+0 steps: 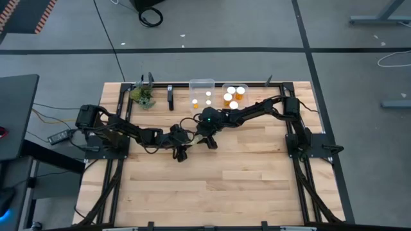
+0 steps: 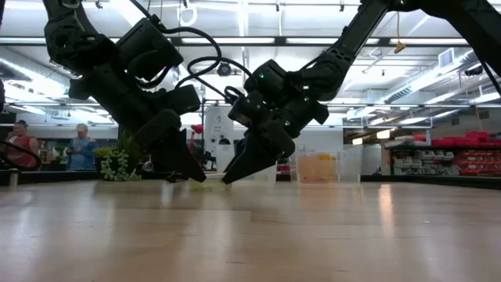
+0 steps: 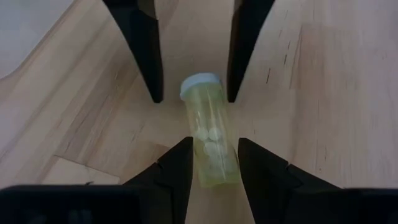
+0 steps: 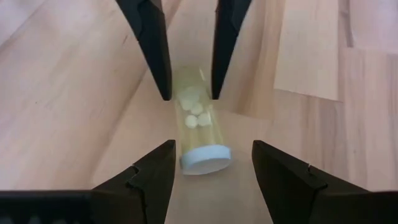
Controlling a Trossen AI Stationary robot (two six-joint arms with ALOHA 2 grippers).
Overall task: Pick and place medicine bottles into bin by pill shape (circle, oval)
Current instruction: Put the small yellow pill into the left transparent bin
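I should sort the bottle of round pills into its bin, so next I should grab the bottle's end with the white cap [image 4: 205, 158] with my right gripper.
One medicine bottle [image 3: 210, 134], pale yellow with a light round cap and small white pills inside, lies on its side on the wooden table. My left gripper [image 3: 214, 142] comes at its base end and is shut on its body. My right gripper [image 4: 212, 144] faces it from the cap end. It is open, with one finger on each side of the cap [image 4: 205, 158] and a gap to both. In the high view the two grippers meet near the table's middle, left [image 1: 182, 153] and right [image 1: 210, 142], and a pale strip of the bottle shows between them. My left gripper pinches the bottle's body near its base [image 3: 216, 171] between its two fingers, one on each side wall. The fingers slant down from the base end and lie along the bottle. The bottle lies on its side, its cap [image 3: 200, 84] pointing away toward my right gripper.
At the far edge stand two clear bins: one [image 1: 201, 83] with small bottles, one [image 1: 224, 88] with several larger white-capped orange bottles. A green plant sprig [image 1: 144, 96] and a dark upright piece [image 1: 170, 97] are far left. The near half of the table is bare wood.
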